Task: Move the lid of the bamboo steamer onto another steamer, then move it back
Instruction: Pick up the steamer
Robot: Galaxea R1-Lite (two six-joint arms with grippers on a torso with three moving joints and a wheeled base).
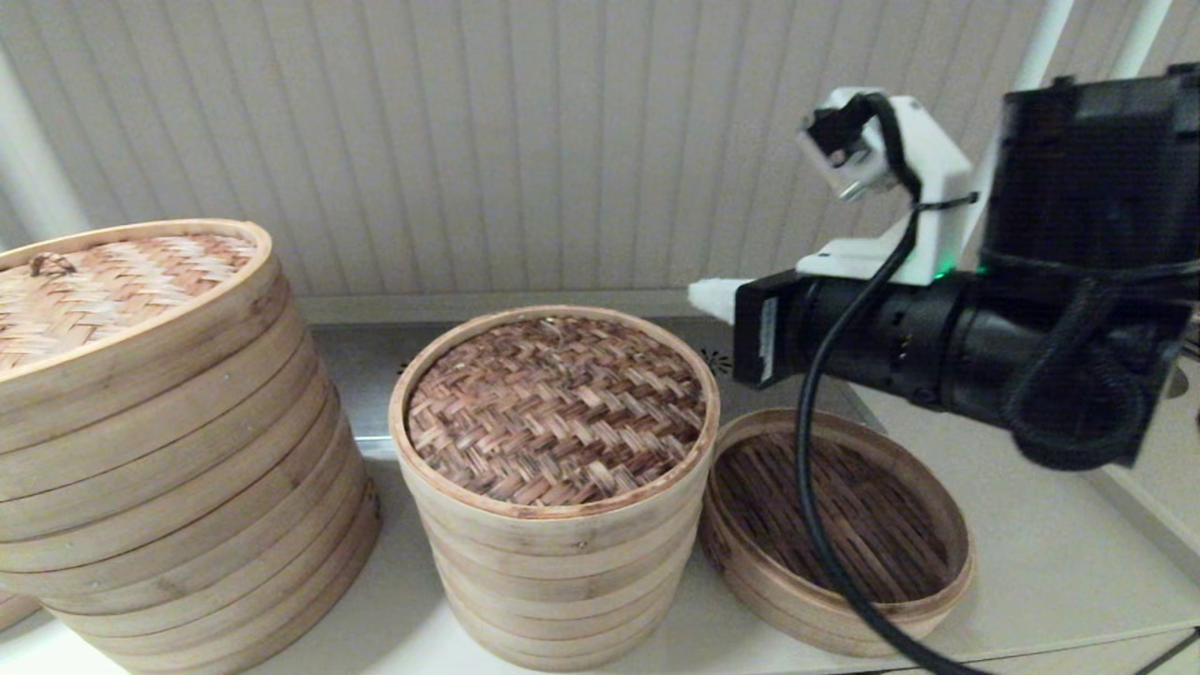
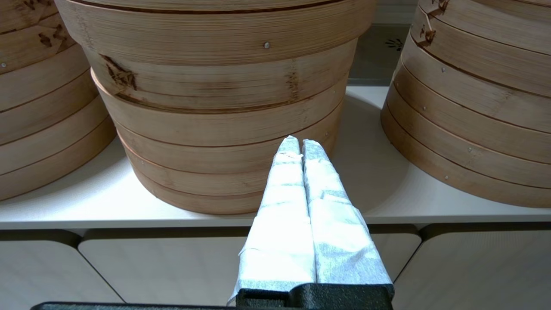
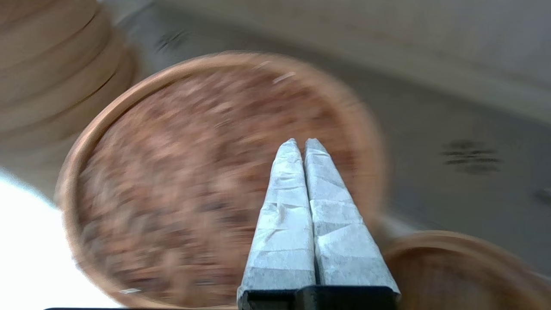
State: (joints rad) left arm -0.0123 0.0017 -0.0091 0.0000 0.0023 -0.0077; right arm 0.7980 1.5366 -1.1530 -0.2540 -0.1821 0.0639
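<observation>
The bamboo steamer lid (image 1: pixel 558 412) has a loop handle. My right gripper will grab the lid by that handle next, to move it onto the shallow steamer tray (image 1: pixel 834 525).
The bamboo steamer lid (image 1: pixel 558 412), dark brown herringbone weave with a pale rim, sits on top of the middle tall stack (image 1: pixel 562 581). The shallow steamer tray (image 1: pixel 834 525) with dark slats lies just right of that stack, open and holding nothing. My right gripper (image 1: pixel 714 298) hovers behind and above the lid's right edge, shut on nothing. In the right wrist view its wrapped tips (image 3: pixel 301 143) hang over the lid (image 3: pixel 206 185), with the tray's rim (image 3: pixel 465 258) beside it. My left gripper (image 2: pixel 300 142) is shut, low in front of the counter edge.
A big wide stack (image 1: pixel 159 450) with a lighter woven lid and loop handle (image 1: pixel 52 264) stands at the left. In the left wrist view, steamer stacks (image 2: pixel 224 107) line the white counter (image 2: pixel 374 181) above cabinet fronts. A ribbed wall runs behind.
</observation>
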